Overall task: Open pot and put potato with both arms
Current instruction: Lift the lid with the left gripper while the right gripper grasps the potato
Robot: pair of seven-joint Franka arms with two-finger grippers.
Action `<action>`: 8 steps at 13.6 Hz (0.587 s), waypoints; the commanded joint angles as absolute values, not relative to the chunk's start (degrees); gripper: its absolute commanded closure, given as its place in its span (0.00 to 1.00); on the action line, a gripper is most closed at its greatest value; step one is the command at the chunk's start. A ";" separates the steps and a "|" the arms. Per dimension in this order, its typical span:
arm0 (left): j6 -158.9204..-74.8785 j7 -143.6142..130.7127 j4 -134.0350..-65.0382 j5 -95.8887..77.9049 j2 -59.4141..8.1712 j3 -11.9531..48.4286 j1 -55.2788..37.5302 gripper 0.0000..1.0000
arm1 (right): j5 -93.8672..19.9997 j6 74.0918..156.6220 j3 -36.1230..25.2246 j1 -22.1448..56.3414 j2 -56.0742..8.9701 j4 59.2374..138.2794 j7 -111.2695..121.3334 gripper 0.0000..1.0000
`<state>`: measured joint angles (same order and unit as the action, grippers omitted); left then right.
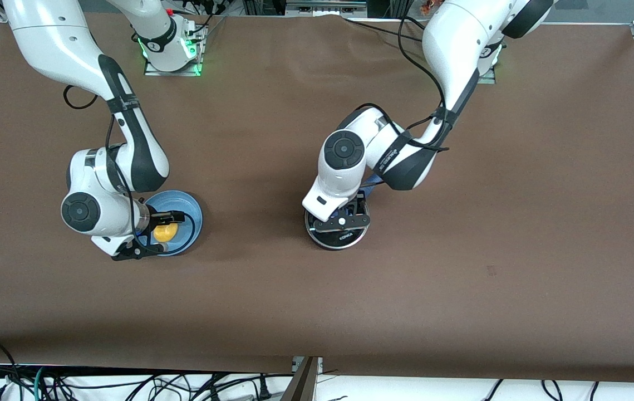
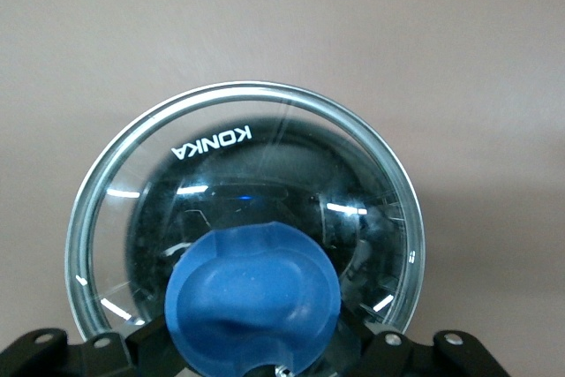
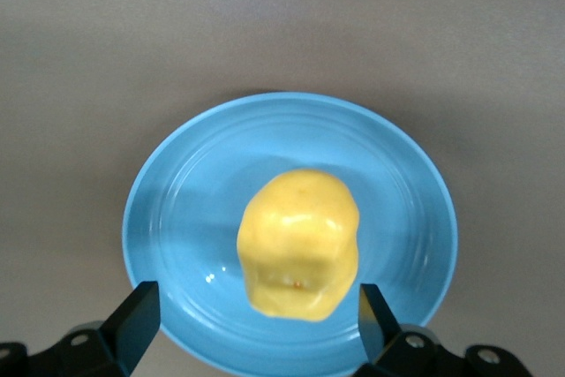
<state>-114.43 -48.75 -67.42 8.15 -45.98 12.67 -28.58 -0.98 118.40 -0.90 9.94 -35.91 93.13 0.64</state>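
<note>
Next, my right gripper grabs the yellow potato by its rounded middle (image 1: pixel 165 231) to put it in the pot (image 1: pixel 325 236).
The pot (image 1: pixel 325 236) stands mid-table with its glass lid (image 2: pixel 247 121) held raised above it; its blue handle (image 1: pixel 371 188) shows partly under the left arm. My left gripper (image 1: pixel 344 216) is low over the lid, and its fingers (image 2: pixel 148 342) press both sides of the blue knob (image 2: pixel 252 293). The yellow potato (image 1: pixel 166 233) lies on the blue plate (image 1: pixel 191 209) toward the right arm's end of the table. My right gripper (image 1: pixel 156 233) is low over the plate and open. Its fingers (image 3: pixel 141 315) stand on either side of the potato (image 3: pixel 298 240), one with a clear gap.
The brown table cover (image 1: pixel 461 250) is bare around the pot and the plate (image 3: pixel 177 218). Cables hang along the table edge nearest the front camera.
</note>
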 commanded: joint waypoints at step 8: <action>-114.42 -13.60 -82.06 3.34 -30.16 13.09 -4.87 0.45 | -2.11 125.87 -0.36 8.96 -35.16 99.32 0.97 0.89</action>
